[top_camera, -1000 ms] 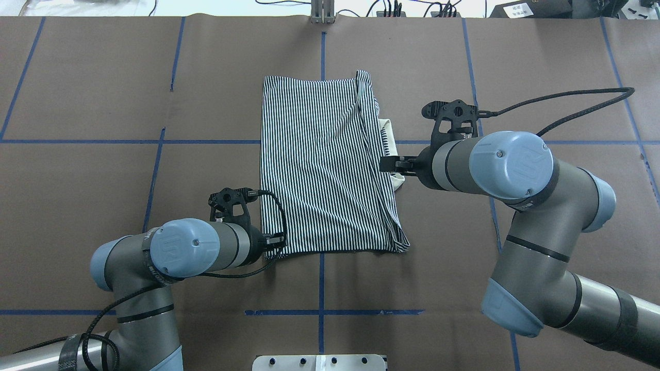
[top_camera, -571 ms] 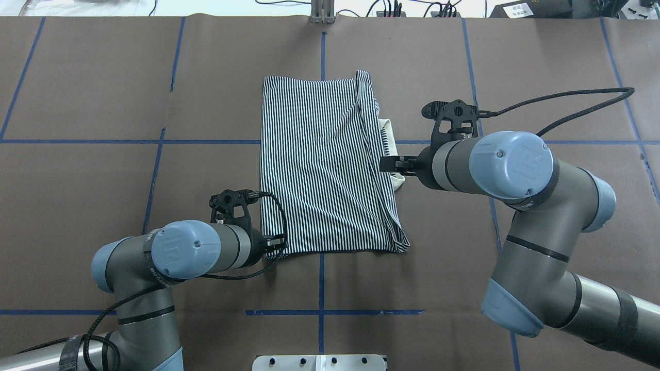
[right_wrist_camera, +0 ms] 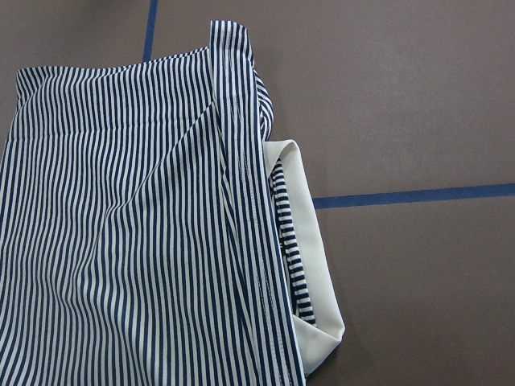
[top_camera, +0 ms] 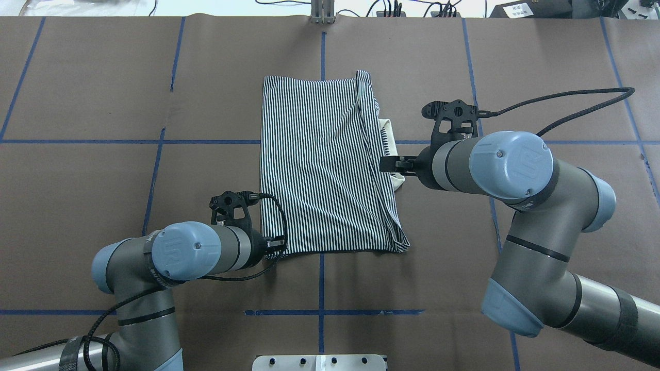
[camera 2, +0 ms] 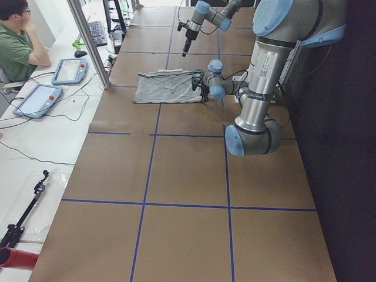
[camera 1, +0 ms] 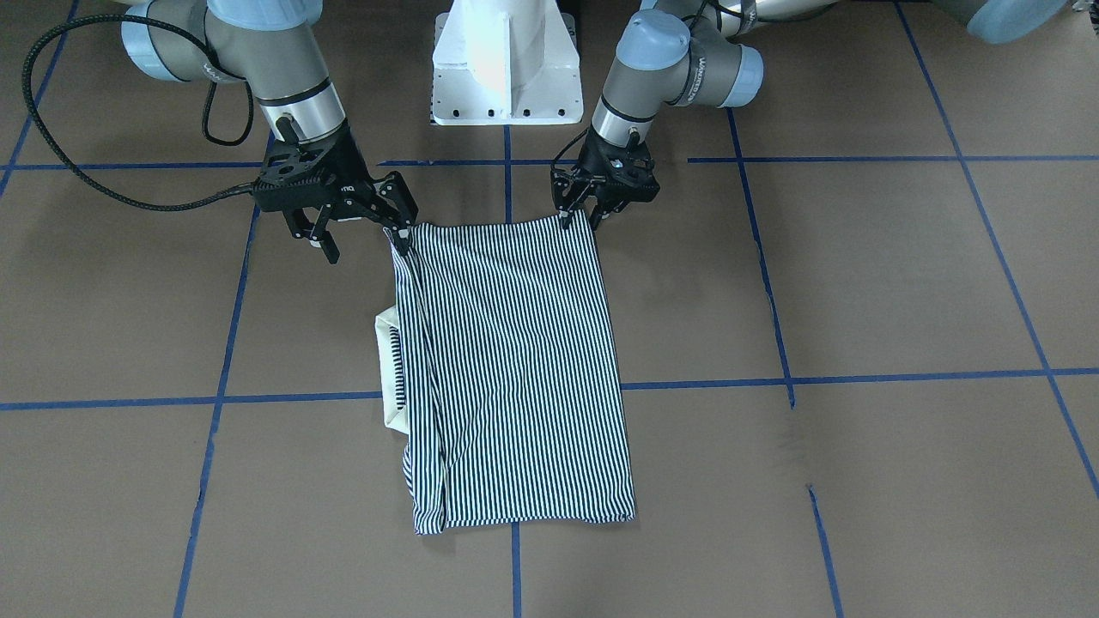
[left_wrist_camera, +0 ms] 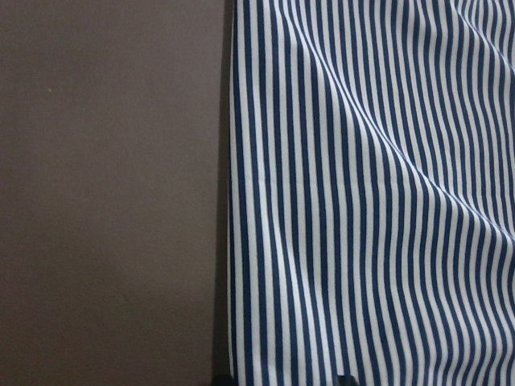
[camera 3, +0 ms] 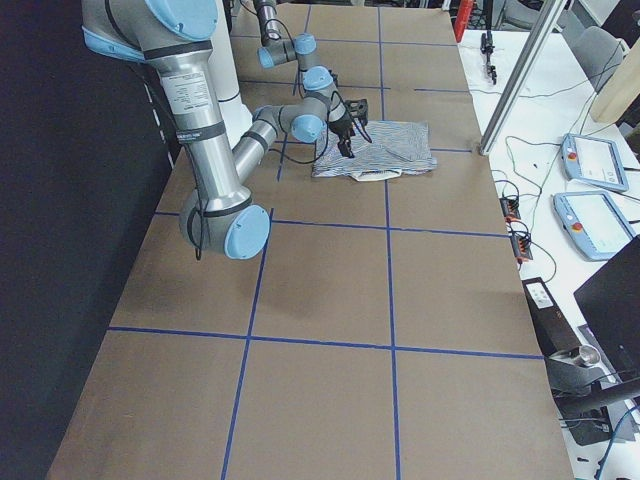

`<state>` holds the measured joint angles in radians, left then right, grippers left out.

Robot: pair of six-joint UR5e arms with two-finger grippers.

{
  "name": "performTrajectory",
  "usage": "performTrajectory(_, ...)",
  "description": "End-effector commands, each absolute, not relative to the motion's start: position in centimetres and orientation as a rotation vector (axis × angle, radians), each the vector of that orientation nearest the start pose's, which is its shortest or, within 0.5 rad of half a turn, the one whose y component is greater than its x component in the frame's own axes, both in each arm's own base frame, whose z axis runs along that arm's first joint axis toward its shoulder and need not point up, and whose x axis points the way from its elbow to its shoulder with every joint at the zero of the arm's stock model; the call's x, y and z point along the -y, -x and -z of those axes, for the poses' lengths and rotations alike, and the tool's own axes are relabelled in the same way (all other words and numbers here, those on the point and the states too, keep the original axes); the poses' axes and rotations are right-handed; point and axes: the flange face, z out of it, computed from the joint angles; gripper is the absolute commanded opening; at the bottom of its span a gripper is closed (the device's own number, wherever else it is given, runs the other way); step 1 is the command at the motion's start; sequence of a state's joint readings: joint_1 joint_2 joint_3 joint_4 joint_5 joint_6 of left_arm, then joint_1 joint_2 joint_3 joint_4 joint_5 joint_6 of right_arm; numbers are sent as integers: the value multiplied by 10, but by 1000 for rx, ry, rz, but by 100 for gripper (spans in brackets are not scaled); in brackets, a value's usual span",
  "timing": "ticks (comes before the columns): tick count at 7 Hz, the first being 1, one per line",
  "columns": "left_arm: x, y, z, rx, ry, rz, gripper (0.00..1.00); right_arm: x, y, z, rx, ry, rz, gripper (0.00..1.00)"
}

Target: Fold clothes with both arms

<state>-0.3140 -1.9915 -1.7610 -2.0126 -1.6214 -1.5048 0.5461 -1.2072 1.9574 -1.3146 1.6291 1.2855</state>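
The shirt's cloth edges end at its near corner (camera 1: 583, 218), so my left gripper should pinch it there next, while the rest lies flat and slack (camera 1: 525, 381).
The navy-and-white striped shirt (top_camera: 325, 165) lies folded into a long rectangle mid-table, also in the front view (camera 1: 515, 360). Its cream collar (top_camera: 389, 139) pokes out on the robot's right side and shows as a strip in the right wrist view (right_wrist_camera: 310, 241). My left gripper (camera 1: 581, 221) stands fingers-down at the shirt's near left corner (top_camera: 268, 247), jaws apart, tips at the cloth. The left wrist view shows the striped edge (left_wrist_camera: 362, 193) very close. My right gripper (camera 1: 365, 245) is open and empty, held above the collar side of the shirt (top_camera: 386, 164).
The white pedestal base (camera 1: 505, 69) stands at the robot's edge. Brown table paper with blue tape lines (top_camera: 154, 170) surrounds the shirt. A metal post (top_camera: 322, 13) stands at the far edge. An operator (camera 2: 17, 41) and tablets (camera 2: 38, 100) are beyond the table.
My left arm has shifted slightly toward the robot's side at the shirt's corner. The right arm and the shirt have not moved.
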Motion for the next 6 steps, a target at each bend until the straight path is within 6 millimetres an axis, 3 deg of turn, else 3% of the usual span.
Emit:
performTrajectory(1, 314, -562, -288, -1044, -151, 193, 52, 408, 426, -260, 945, -359, -209, 100)
performTrajectory(3, 312, -563, -289, -1043, -149, 190, 42, 408, 426, -260, 945, -359, -209, 100)
performTrajectory(4, 312, -563, -288, -1046, -150, 190, 25, 408, 426, -260, 945, -359, -209, 100)
performTrajectory(5, 312, -562, -287, -1047, -151, 185, 0, 408, 426, -260, 945, -359, -209, 100)
performTrajectory(6, 312, -562, -287, -1047, -153, 181, 0, 408, 426, -260, 945, -359, -209, 100)
